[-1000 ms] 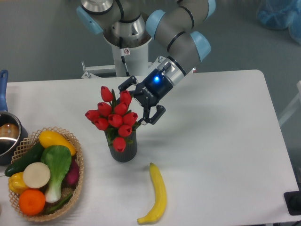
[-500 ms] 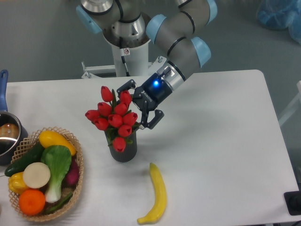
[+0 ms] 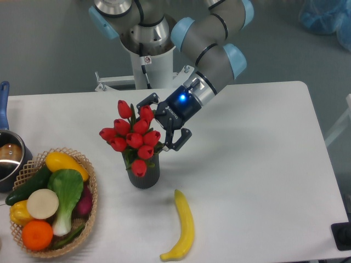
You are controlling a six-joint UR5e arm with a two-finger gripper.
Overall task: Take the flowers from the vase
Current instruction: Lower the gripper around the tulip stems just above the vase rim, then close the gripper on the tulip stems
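Observation:
Next, the gripper picks up the flowers by their stems to lift the flowers out of the dark grey vase.
The flowers, a bunch of red tulip buds with green leaves, stand upright in the dark grey vase at the middle left of the white table. My gripper comes in from the upper right, just at the right edge of the bunch. It is open. One finger sits by the top buds and the other hangs beside the lower right buds, above the vase's rim. The stems are hidden by the buds and leaves.
A woven basket of vegetables and fruit stands at the front left. A yellow banana lies in front of the vase. A pot with a blue handle sits at the left edge.
My gripper has shifted slightly down and to the left, closer to the flowers. Flowers and vase have not moved.

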